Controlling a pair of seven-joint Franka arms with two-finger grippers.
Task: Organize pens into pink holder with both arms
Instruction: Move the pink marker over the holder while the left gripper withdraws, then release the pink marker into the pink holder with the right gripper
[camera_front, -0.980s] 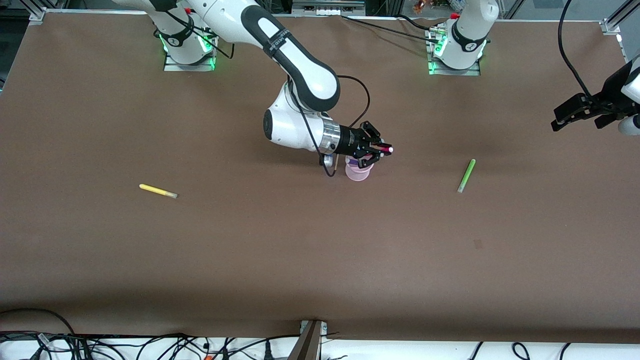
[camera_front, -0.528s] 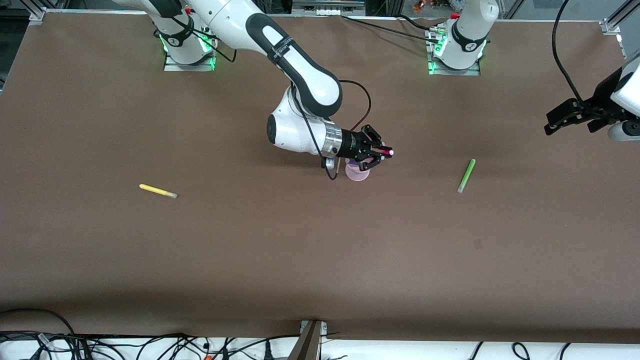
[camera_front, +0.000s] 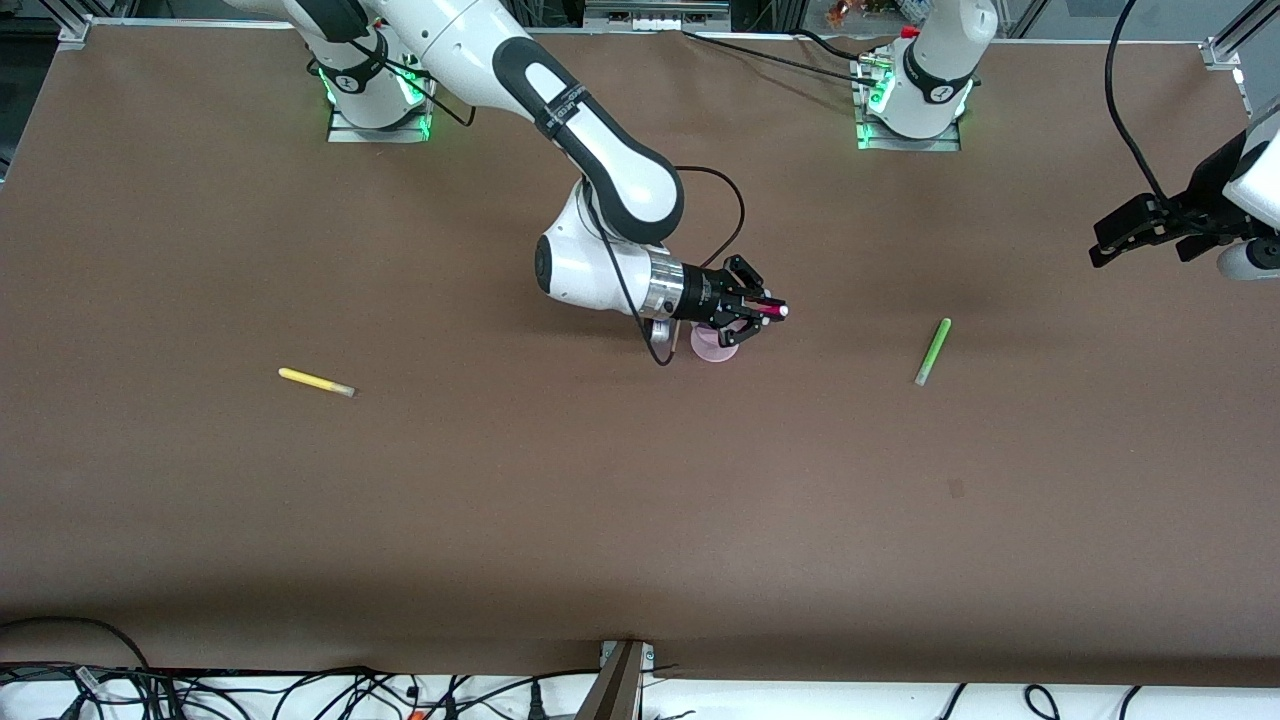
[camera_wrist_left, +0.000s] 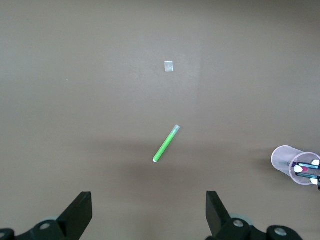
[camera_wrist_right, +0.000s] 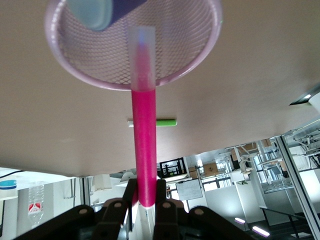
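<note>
I should open my right gripper now. The magenta pen's cap (camera_wrist_right: 142, 52) reaches inside the pink holder's rim in the right wrist view, so the magenta pink pen (camera_wrist_right: 144, 150) would rest inside.
My right gripper (camera_front: 748, 316) is shut on the magenta pink pen (camera_front: 771, 311) and holds it tilted over the pink holder (camera_front: 716, 346) in the middle of the table. In the right wrist view the pen (camera_wrist_right: 144, 150) runs from my right gripper (camera_wrist_right: 145, 194) with its pale cap at the mouth of the holder (camera_wrist_right: 200, 60), where the dark purple pen (camera_wrist_right: 107, 9) stands. The light green pen (camera_front: 932, 351) lies toward the left arm's end, the yellow pen (camera_front: 316, 381) toward the right arm's end. My left gripper (camera_front: 1140, 228) is open, up over the left arm's end; it (camera_wrist_left: 148, 214) looks down on the green pen (camera_wrist_left: 166, 144).
A small pale square mark (camera_wrist_left: 169, 66) lies on the brown table, nearer to the front camera than the green pen. Cables run along the table's front edge (camera_front: 300, 685). The holder (camera_wrist_left: 286, 161) with my right gripper's fingers shows in the left wrist view.
My right gripper has sunk a little with the magenta pen toward the holder. My left gripper has shifted slightly over the table's end.
</note>
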